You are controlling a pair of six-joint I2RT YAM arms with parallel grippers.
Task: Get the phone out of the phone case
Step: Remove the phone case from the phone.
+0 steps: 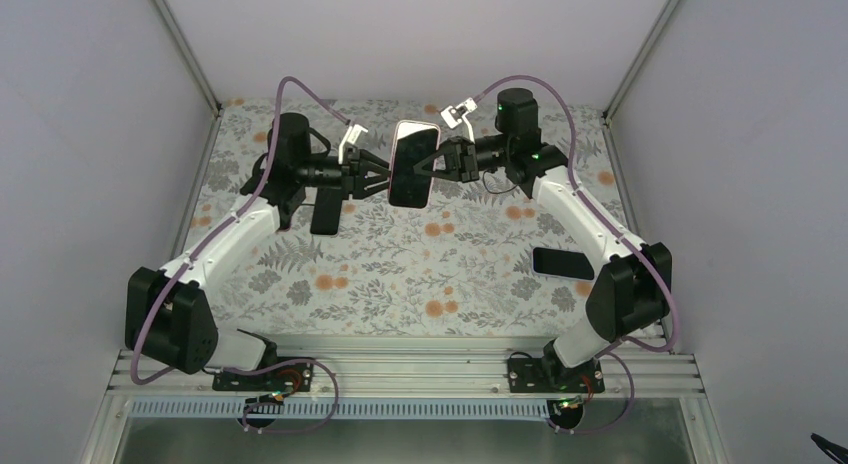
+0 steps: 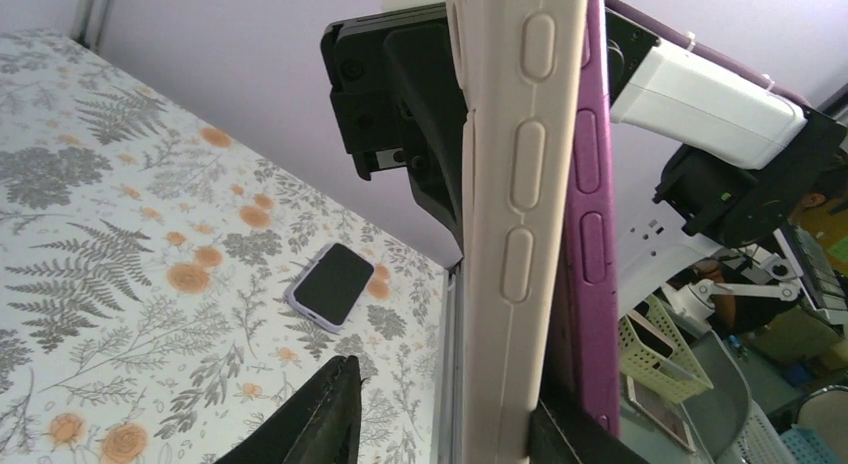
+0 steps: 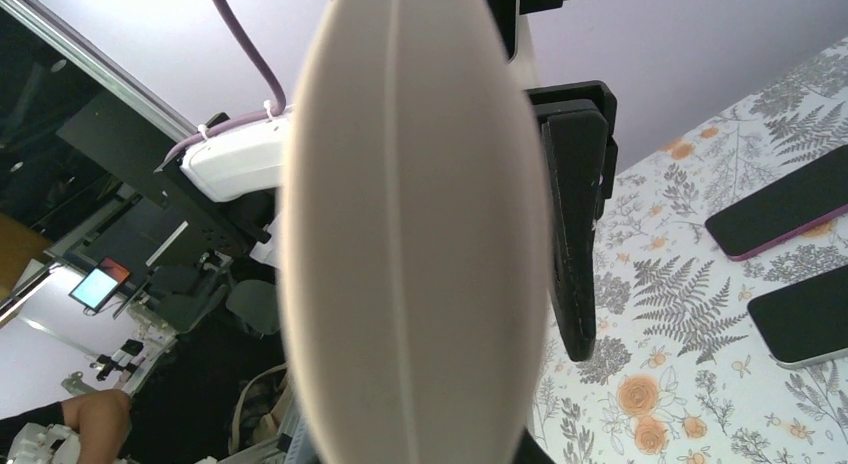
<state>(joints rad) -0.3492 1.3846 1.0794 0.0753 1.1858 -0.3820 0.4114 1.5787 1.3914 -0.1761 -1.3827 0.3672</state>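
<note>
My left gripper is ready to close on the case, since my fingers are on either side of the cream case's edge (image 2: 500,379), with one in the gap before the purple phone.
A phone in a cream case (image 1: 413,164) is held upright in the air between both arms. In the left wrist view the cream case edge (image 2: 520,184) with button covers stands next to the phone's purple edge (image 2: 590,244). My right gripper (image 1: 432,164) is shut on the cased phone from the right; its black fingers (image 2: 400,114) clamp the case. The case end (image 3: 415,234) fills the middle of the right wrist view and hides most of my right gripper (image 3: 420,429). My left gripper (image 1: 383,174) is open and straddles the left edge; one finger (image 2: 320,414) stands apart, the other (image 2: 570,434) rests by the purple edge.
A phone in a lavender case (image 1: 562,262) lies on the floral table at the right, also in the left wrist view (image 2: 335,284). A dark phone (image 1: 325,212) lies under my left arm. The right wrist view shows two phones (image 3: 780,209) (image 3: 805,319) lying there.
</note>
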